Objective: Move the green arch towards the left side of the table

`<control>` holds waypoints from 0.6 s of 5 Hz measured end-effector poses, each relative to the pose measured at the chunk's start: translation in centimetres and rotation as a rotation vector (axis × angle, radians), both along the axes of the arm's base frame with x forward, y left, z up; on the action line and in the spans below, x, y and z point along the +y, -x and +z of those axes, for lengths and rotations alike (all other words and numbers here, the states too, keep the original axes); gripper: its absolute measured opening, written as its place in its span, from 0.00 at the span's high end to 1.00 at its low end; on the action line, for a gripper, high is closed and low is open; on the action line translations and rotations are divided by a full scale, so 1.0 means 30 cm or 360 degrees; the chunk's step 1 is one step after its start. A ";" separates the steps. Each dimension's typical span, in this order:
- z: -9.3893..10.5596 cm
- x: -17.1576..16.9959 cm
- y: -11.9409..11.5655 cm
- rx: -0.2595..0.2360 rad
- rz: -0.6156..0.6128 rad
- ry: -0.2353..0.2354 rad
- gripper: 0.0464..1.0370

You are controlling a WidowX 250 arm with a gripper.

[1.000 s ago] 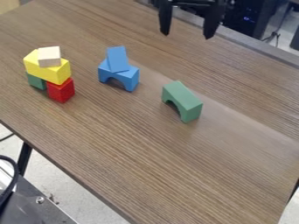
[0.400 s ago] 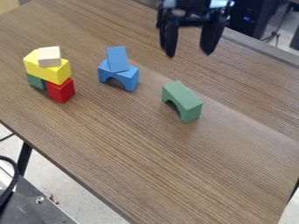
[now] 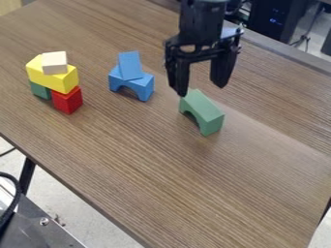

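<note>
The robot needs to grab the green arch [image 3: 203, 114] by its arched sides next with its gripper. It will then move the arch over to the left side of the table.
The black gripper [image 3: 201, 91] hangs over the upper middle of the table, its two fingers spread apart with nothing between them. Just below it in the view stands the green arch [image 3: 203, 114], right of centre on the wood, its opening facing the lower left. The tip of the left finger overlaps the arch's upper end; whether they touch I cannot tell.
A blue arch [image 3: 140, 86] with a blue block [image 3: 130, 66] on top stands left of the green arch. Farther left is a stack with a yellow block [image 3: 52, 77], a red block [image 3: 67, 100], a green block and a cream block. The wooden table [image 3: 161, 179] ends in a slanting front edge.
From the top edge the gripper has come down toward the green arch, its fingers still apart. The blocks have kept their places.
</note>
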State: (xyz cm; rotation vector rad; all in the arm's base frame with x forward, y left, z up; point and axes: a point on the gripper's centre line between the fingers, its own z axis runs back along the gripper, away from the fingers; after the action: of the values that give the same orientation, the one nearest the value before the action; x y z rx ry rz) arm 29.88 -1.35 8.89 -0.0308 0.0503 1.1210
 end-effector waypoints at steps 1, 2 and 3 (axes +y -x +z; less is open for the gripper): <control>-0.020 -0.007 -0.022 -0.0050 -0.0005 0.0029 0.04; -0.037 -0.001 -0.048 -0.0136 0.0028 0.0012 0.04; -0.036 0.008 -0.063 -0.0179 0.0056 -0.0014 0.04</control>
State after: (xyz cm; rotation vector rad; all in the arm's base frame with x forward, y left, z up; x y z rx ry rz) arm 31.76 -1.10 7.80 -0.0868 -0.0556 1.1528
